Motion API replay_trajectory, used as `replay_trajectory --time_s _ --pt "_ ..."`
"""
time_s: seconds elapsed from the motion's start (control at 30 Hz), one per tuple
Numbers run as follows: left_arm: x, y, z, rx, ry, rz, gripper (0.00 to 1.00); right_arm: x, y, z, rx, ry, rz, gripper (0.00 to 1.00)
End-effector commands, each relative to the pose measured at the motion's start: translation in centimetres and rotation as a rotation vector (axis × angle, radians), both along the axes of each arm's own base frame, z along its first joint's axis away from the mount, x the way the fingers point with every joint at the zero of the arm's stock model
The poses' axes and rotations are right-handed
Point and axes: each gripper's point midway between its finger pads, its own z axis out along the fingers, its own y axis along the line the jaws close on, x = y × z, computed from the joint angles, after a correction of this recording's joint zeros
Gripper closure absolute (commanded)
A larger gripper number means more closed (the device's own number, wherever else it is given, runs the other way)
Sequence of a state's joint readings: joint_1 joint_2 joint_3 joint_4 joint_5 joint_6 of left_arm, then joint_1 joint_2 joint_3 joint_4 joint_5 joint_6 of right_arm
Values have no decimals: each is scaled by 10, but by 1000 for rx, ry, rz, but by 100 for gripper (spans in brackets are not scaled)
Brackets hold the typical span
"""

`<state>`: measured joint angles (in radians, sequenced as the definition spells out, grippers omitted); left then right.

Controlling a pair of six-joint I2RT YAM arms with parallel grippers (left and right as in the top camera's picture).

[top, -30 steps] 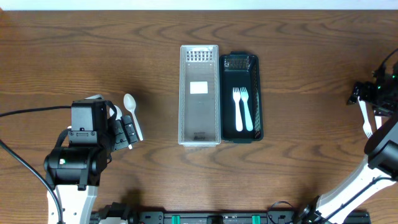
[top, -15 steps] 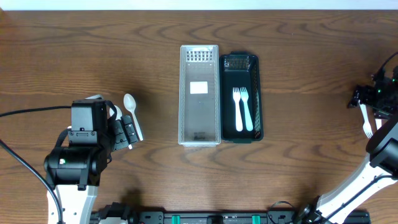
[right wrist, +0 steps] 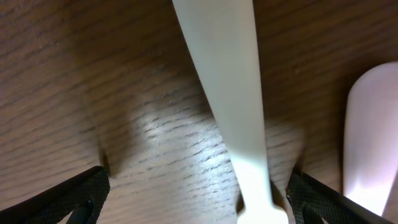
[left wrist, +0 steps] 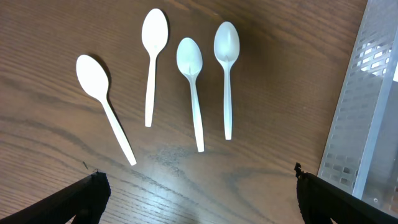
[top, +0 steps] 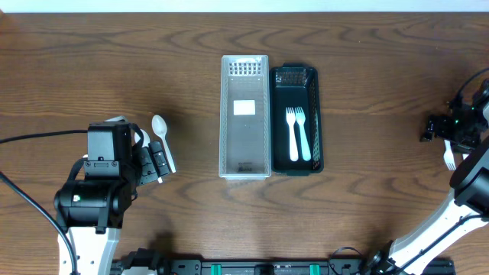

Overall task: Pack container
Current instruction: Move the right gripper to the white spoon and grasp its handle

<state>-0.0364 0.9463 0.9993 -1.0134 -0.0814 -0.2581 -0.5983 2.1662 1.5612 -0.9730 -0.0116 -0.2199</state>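
My right gripper's fingers meet their shadows at the table in the right wrist view, so it should close on the fork handle now.
Several white plastic spoons (left wrist: 193,93) lie side by side on the wooden table, left of a clear container (top: 224,114); in the overhead view only one spoon (top: 162,137) shows beside the arm. My left gripper (left wrist: 199,193) is open and empty, just short of the spoon handles, with the clear container (left wrist: 367,112) at its right. A black container (top: 317,114) holds two white forks (top: 298,134). My right gripper (right wrist: 199,193) is open and low at the far right, its jaws either side of a white fork handle (right wrist: 227,93) lying on the table.
The two containers stand side by side at the table's centre. A second white utensil (right wrist: 370,143) lies close to the right of the fork handle. The fork's tines (top: 448,159) poke out below the right gripper (top: 451,131), near the table's right edge.
My right gripper has shifted slightly left and toward the table's front along the fork, covering more of it. The left arm and the spoons have not moved.
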Motion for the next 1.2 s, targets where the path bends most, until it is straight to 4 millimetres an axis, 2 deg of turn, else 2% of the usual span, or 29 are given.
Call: replay_trajectory --time_s 0.0,0.13,0.27,0.33,0.4,0.6,0.77,0.83,0.97,1.17 --pt "2 -1 5 -1 -15 0 2 -7 5 -12 30 16 17 5" --pt "2 -1 5 -1 -15 0 2 -6 4 -12 27 11 17 8" --pt "2 -1 5 -1 -15 0 2 -6 4 -13 25 9 17 18" --pt "2 -1 5 -1 -15 0 2 -6 4 -13 25 8 17 33" --pt "2 -1 5 -1 -15 -1 2 -5 4 -12 29 6 17 43" --pt "2 -1 5 -1 -15 -1 2 -4 6 -12 38 -1 16 56" --pt "2 -1 5 -1 -15 0 2 -3 6 -12 39 -6 12 76" --pt "2 -1 5 -1 -15 -1 2 -1 8 -12 51 -15 12 80" --pt "2 -1 5 -1 -15 -1 2 -1 8 -12 53 -17 12 81" --pt "2 -1 5 -1 -15 -1 2 1 8 -11 49 -22 -30 90"
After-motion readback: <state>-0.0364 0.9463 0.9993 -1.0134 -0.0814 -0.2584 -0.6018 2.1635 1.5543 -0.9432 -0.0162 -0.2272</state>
